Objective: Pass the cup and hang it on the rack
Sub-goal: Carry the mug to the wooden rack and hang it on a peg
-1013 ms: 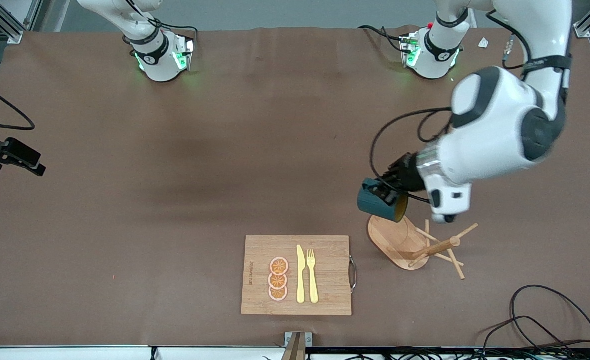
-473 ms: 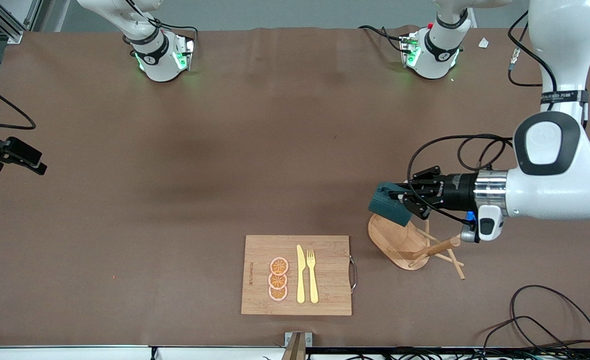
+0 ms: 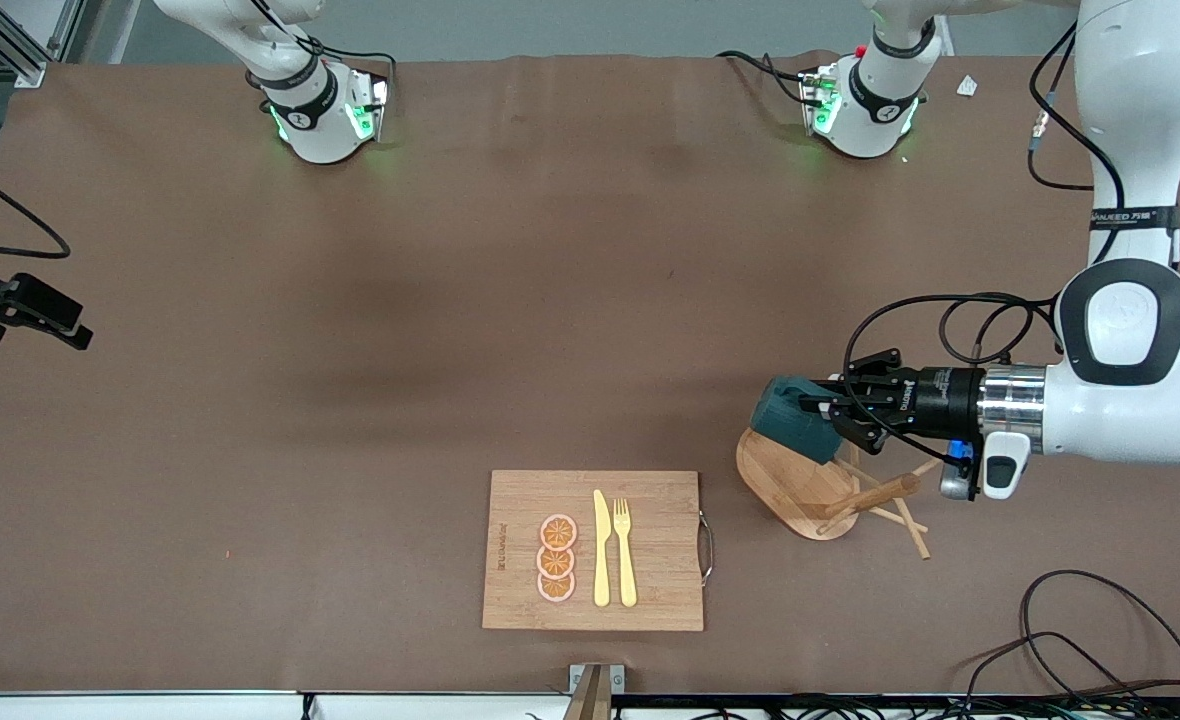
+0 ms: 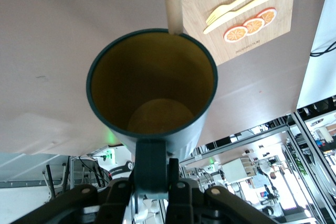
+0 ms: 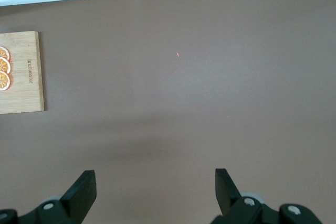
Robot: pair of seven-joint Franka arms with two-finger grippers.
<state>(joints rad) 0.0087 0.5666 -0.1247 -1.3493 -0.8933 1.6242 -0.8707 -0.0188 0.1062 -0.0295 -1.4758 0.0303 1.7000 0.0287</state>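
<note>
The left gripper should keep holding the cup and move it about 8 cm toward the rack's post and about 5 cm down before letting go. In the left wrist view the peg tip [image 4: 174, 28] is at the cup's rim [image 4: 97, 61], so the cup would fall if the gripper opened now.
The dark teal cup [image 3: 795, 420] lies on its side in the air, over the edge of the rack's oval base [image 3: 785, 485]. My left gripper [image 3: 830, 412] reaches in level from the left arm's end of the table and is shut on the cup's handle [image 4: 152, 163]. In the left wrist view the cup's yellowish inside [image 4: 152, 87] faces the camera, and the tip of a wooden peg [image 4: 172, 3] meets its rim. The rack's post [image 3: 870, 494] and thin pegs [image 3: 912, 530] stand just under the gripper. My right gripper [image 5: 155, 190] waits open over bare table, holding nothing.
A bamboo cutting board [image 3: 520, 500] with orange slices [image 3: 556, 560], a yellow knife [image 3: 601, 550] and a fork [image 3: 625, 550] lies near the table's front edge, beside the rack toward the right arm's end. Black cables [image 3: 1100, 640] coil at the near corner by the left arm's end.
The left arm has swung out toward its end of the table and its wrist has turned level. The cup came down a little over the rack's base. The right gripper has not moved.
</note>
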